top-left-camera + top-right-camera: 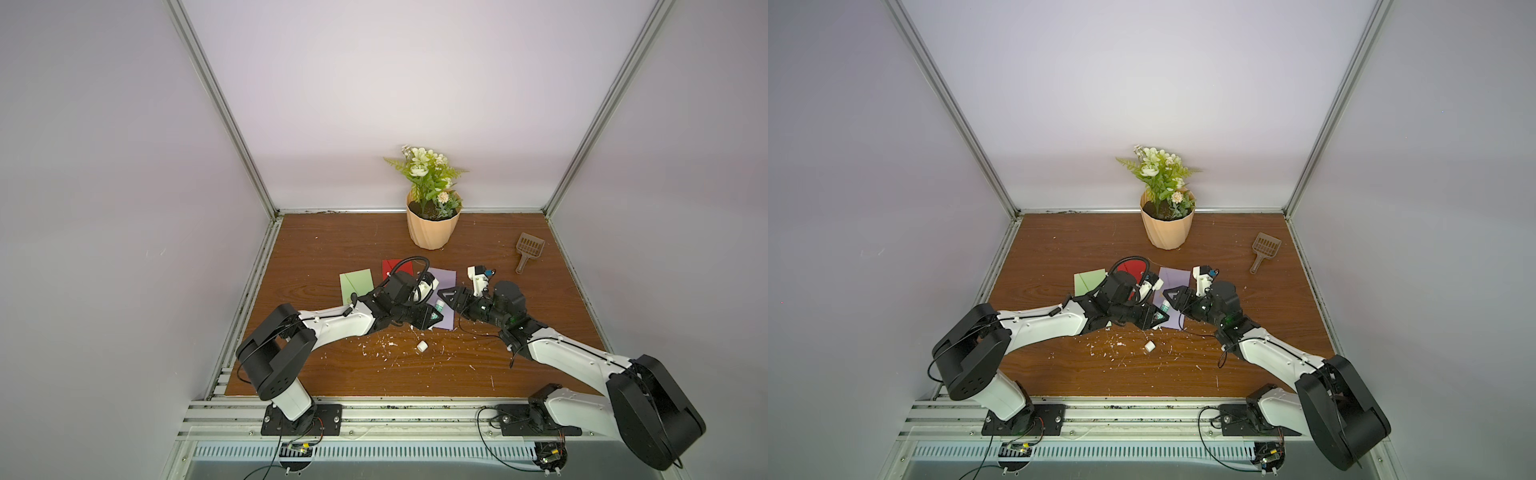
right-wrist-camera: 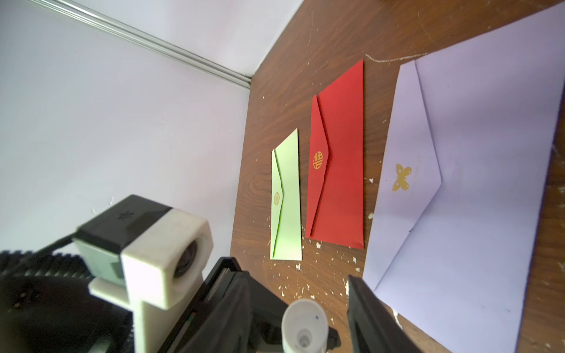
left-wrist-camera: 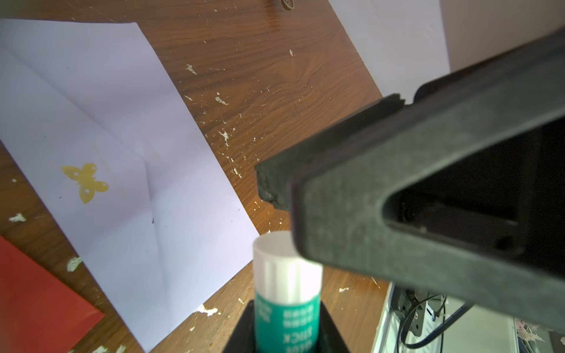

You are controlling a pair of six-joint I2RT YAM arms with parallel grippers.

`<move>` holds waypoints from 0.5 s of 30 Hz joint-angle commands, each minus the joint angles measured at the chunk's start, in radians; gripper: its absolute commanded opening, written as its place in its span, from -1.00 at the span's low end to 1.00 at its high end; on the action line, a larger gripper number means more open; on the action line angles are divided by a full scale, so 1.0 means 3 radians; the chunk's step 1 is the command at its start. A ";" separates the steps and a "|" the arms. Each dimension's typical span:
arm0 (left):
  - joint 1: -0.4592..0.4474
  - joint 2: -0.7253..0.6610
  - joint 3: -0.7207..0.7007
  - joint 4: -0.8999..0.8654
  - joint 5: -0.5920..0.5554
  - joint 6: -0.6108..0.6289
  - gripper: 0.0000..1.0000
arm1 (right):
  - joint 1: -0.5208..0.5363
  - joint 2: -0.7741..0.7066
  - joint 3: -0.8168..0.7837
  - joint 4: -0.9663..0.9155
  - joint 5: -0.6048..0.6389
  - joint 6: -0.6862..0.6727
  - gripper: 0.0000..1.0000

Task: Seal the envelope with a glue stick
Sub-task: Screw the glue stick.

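My right gripper should next twist the glue stick [image 3: 287,293] against the left gripper's hold for sealing, so it should grab it by its white ribbed end.
My left gripper [image 1: 435,316] is shut on the glue stick [image 3: 287,293], gripping its green label band. The stick's white ribbed end [image 2: 304,327] points out toward my right gripper [image 1: 451,301]. In the right wrist view the right gripper [image 2: 295,284] is open, its fingers standing on either side of that white end with a gap on each side. Both grippers hover over the near end of the lilac envelope [image 1: 444,278], which lies flat with a gold butterfly on its folded flap [image 2: 402,177]. A small white cap-like cylinder [image 1: 422,346] lies on the table nearer the front.
A red envelope [image 2: 339,171] and a green envelope [image 2: 287,207] lie to the left of the lilac one. A potted plant [image 1: 432,224] stands at the back and a brown scoop [image 1: 527,249] at the back right. White flecks [image 1: 386,345] litter the wooden table.
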State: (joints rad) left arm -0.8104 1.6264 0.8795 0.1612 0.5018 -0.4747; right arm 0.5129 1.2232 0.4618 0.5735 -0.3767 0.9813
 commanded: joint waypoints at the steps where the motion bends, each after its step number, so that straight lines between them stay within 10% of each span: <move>1: -0.0033 -0.0093 -0.0016 0.0075 0.0022 0.0018 -0.86 | -0.0006 0.0096 0.0173 0.0008 -0.0241 -0.0057 0.09; 7: -0.0032 -0.0098 -0.0004 0.0056 0.0006 0.0036 -0.86 | -0.0007 0.0237 0.0225 0.0015 -0.0404 -0.0045 0.00; 15: -0.0034 -0.0119 -0.0023 0.0056 0.0016 0.0034 -0.86 | -0.0004 0.0256 0.0214 0.0132 -0.0444 0.0001 -0.67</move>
State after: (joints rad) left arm -0.8104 1.6257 0.8791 0.1585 0.4992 -0.4744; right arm 0.5121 1.3128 0.4942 0.5724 -0.4812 0.9836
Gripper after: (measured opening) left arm 0.278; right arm 0.238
